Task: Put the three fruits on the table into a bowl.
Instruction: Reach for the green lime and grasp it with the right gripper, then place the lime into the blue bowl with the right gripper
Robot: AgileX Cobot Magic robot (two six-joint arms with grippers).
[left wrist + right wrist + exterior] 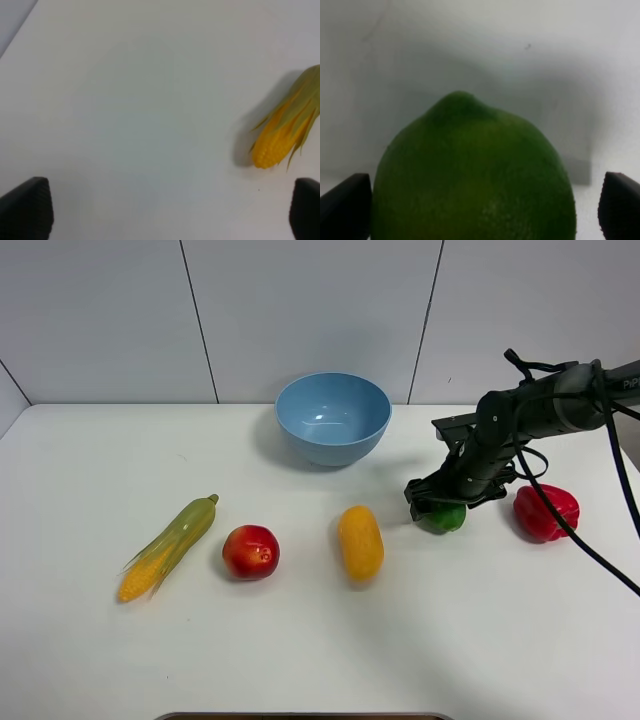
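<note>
My fingertips are on either side of the green lime and closing now would catch it, so my right gripper closes next.
The green lime lies on the white table at the right, and my right gripper is lowered over it. In the right wrist view the lime fills the space between the fingertips, and the right gripper is open with a gap at one side. The yellow-orange mango and the red fruit rest mid-table. The light-blue bowl stands empty at the back. My left gripper is open over bare table and is out of the high view.
A corn cob in a green husk lies at the left, and its tip shows in the left wrist view. A red bell pepper sits just right of the lime, close to the right arm.
</note>
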